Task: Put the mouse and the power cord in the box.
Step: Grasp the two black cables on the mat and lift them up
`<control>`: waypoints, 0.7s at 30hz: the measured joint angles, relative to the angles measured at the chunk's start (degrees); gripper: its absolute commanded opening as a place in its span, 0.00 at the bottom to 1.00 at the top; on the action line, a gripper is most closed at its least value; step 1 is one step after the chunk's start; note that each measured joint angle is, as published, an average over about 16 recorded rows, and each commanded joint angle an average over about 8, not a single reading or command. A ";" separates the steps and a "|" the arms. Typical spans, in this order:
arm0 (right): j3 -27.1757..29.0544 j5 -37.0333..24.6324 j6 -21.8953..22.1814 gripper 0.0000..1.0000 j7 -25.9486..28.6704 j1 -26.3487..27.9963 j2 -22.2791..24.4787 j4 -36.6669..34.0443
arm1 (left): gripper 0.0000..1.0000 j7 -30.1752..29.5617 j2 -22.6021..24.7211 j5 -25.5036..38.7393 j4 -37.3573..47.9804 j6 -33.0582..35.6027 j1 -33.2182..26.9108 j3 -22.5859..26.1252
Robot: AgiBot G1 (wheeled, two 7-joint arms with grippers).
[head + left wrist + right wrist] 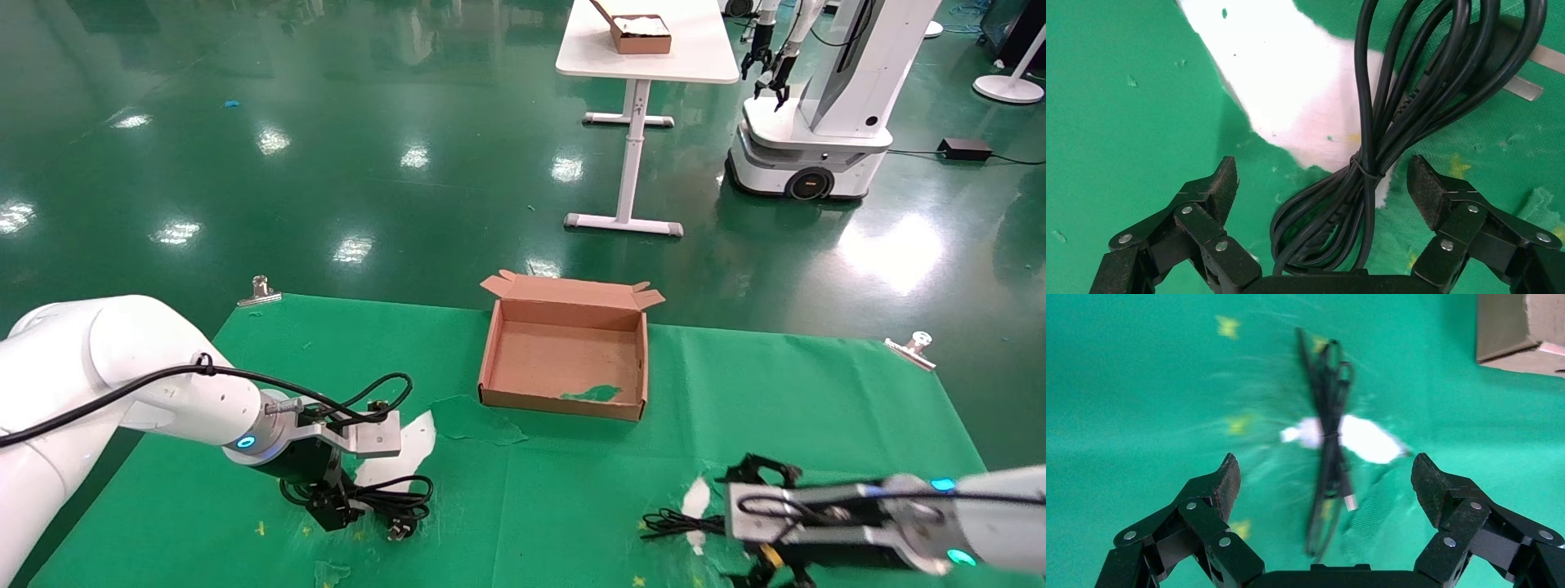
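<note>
My right gripper takes hold of the cable by its tied middle (pixel 697 524) (pixel 1330 436) next, since the slack loops of the mouse's cable spread apart toward the ends.
The power cord (pixel 398 496) (pixel 1370 153) lies as a tied coil of thick black cable on the green cloth at the front left, with its pronged plug (pixel 1502 58) at the far end. My left gripper (pixel 335 510) (pixel 1321 177) is open low over it, one finger on each side of the bundle. A thin black cable (pixel 674 523) (pixel 1329 416) with a USB plug (pixel 1350 502) lies tied in a bundle. My right gripper (pixel 776 576) (pixel 1324 474) hangs open above that cable. The box (pixel 490 351) stands open at the table's middle back, holding only a green scrap (pixel 592 394).
Metal clips (pixel 260 290) (pixel 914 347) hold the cloth at the far corners. White torn patches (pixel 409 441) (pixel 697 498) show through the cloth. A loose cloth flap (pixel 474 420) lies before the box. Beyond stand a white table (pixel 588 49) with a small brown box (pixel 641 34) and another robot (pixel 817 122).
</note>
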 measured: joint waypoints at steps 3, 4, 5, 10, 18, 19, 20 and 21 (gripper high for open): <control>-0.79 -1.60 0.82 1.00 -1.73 2.40 -2.82 -5.05 | 1.00 0.42 0.19 -0.13 0.64 -0.15 -0.16 -0.04; -1.02 -2.02 1.10 1.00 -2.34 3.11 -3.68 -6.64 | 1.00 0.54 0.24 -0.17 0.83 -0.19 -0.20 -0.05; -1.24 -2.41 1.37 1.00 -2.93 3.78 -4.50 -8.18 | 1.00 0.66 0.30 -0.21 1.01 -0.23 -0.25 -0.06; -2.09 -3.87 2.65 1.00 -5.41 6.44 -7.88 -14.77 | 0.84 1.16 0.52 -0.37 1.78 -0.42 -0.43 -0.08; -2.77 -5.11 4.10 0.43 -7.32 8.48 -10.55 -20.32 | 0.00 1.57 0.71 -0.51 2.46 -0.60 -0.59 -0.10; -2.80 -5.18 4.20 0.30 -7.39 8.57 -10.66 -20.58 | 0.00 1.58 0.72 -0.52 2.49 -0.61 -0.60 -0.10; -2.82 -5.23 4.27 0.18 -7.43 8.64 -10.75 -20.77 | 0.00 1.60 0.73 -0.53 2.52 -0.62 -0.61 -0.10; -2.83 -5.26 4.31 0.06 -7.45 8.68 -10.80 -20.89 | 0.00 1.61 0.74 -0.53 2.54 -0.62 -0.61 -0.10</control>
